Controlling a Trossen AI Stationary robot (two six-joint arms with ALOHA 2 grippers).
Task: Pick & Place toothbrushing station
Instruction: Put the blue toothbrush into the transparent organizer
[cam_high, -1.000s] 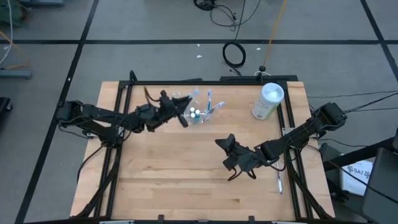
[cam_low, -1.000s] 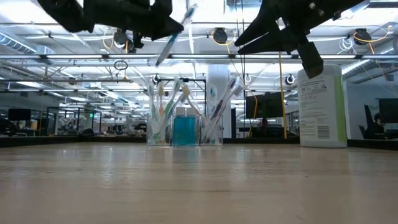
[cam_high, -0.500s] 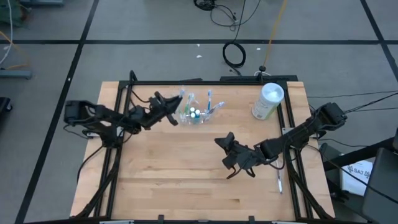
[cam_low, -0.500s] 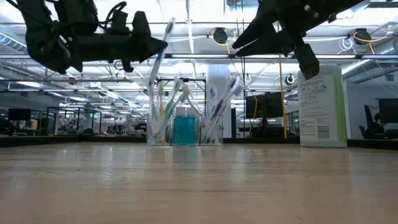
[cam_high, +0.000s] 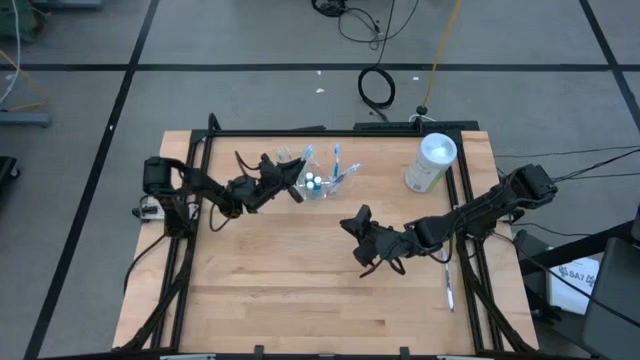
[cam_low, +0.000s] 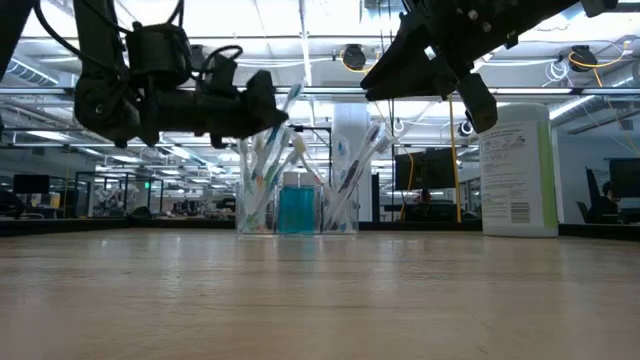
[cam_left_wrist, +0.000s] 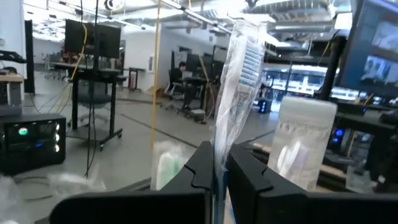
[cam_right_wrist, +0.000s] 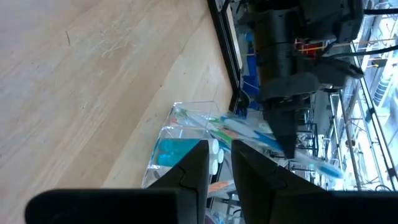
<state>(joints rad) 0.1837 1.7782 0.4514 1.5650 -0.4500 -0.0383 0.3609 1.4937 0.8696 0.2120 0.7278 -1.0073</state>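
I need to lower the toothbrush with my left gripper before I let go of it, because the fingers of my left gripper are level with the green brush head above the cup (cam_high: 318, 183).
A small clear plastic cup (cam_high: 318, 183) stands on its base at the table's far middle. It holds several toothbrushes, leaning on its rim, and small teal tubes (cam_low: 296, 210). My left gripper (cam_high: 291, 186) is at the cup's left side, above the table, shut on a toothbrush (cam_left_wrist: 239, 81) in a clear wrapper. My right gripper (cam_high: 352, 222) hovers over the table's middle, to the right of and nearer than the cup. It points at the cup (cam_right_wrist: 186, 146), partly open and empty. My left gripper pinches the toothbrush's handle (cam_left_wrist: 219, 152) between its two fingers. The fingers come about level from the table's left. The brush sticks out beyond the fingertips with its head (cam_low: 291, 96) slanting up. It is clear of the table, beside the cup's rim.
A taller white cylindrical container (cam_high: 430, 163) stands at the far right. One loose toothbrush (cam_high: 449, 290) lies on the table near the right rail. Bare wood (cam_high: 280, 290) fills the near half of the table.
My left gripper has come down with the toothbrush to the level of the brushes in the cup. It drew back a little toward the table's left, then returned to the cup's left side. My right gripper has shifted slightly toward the far left.
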